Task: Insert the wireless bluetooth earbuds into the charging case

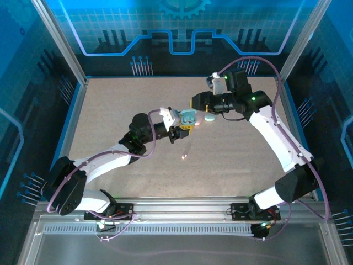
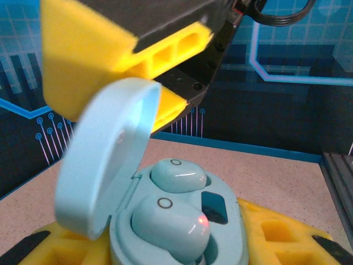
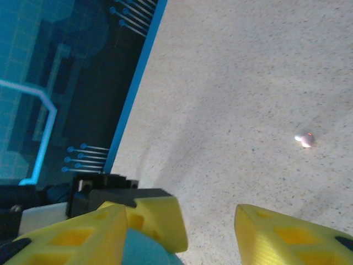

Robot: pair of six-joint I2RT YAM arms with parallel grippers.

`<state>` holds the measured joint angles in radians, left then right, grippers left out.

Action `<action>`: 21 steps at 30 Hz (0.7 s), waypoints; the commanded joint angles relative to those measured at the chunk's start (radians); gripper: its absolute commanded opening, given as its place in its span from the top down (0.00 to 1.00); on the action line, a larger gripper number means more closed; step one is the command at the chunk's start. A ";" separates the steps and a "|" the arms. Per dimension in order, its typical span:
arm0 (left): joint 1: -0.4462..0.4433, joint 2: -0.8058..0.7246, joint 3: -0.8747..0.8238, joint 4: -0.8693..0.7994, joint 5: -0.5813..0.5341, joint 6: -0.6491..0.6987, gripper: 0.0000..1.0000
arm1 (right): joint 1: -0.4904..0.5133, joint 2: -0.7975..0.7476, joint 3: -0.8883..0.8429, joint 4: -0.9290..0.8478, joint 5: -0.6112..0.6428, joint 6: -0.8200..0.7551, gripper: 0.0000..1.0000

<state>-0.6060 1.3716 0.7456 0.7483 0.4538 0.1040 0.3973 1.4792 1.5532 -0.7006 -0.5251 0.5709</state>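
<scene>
The robot will next grab the charging case [image 1: 189,117] across its lid and base with the right gripper, to shut the earbuds in.
A light teal charging case [image 2: 231,232] stands open, its lid [image 2: 105,165] raised on the left. Two teal earbuds sit in its wells, one at the back [image 2: 177,175] and one in front [image 2: 168,223] with a red light on it. My left gripper [image 2: 176,251] is shut on the case [image 1: 189,117], with yellow fingers [image 2: 276,234] on both sides. My right gripper [image 2: 165,83] hovers open just above the lid, its fingers [image 3: 287,237] partly apart with some of the case showing between them. A tiny pink earbud [image 3: 304,139] lies loose on the table [image 1: 183,158].
A pale teal pebble-shaped piece [image 1: 209,117] lies on the table right of the held case. Blue panel walls [image 1: 60,110] close in the speckled table [image 1: 121,105] on three sides. The metal rail [image 1: 182,207] carries the arm bases.
</scene>
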 commanded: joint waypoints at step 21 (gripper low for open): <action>0.038 0.015 0.038 0.131 0.040 -0.105 0.65 | -0.029 0.000 -0.166 0.175 -0.454 0.073 0.45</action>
<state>-0.5777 1.3766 0.7506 0.8196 0.4698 0.0196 0.3767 1.4639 1.4040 -0.5686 -0.8871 0.6147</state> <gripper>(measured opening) 0.399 0.553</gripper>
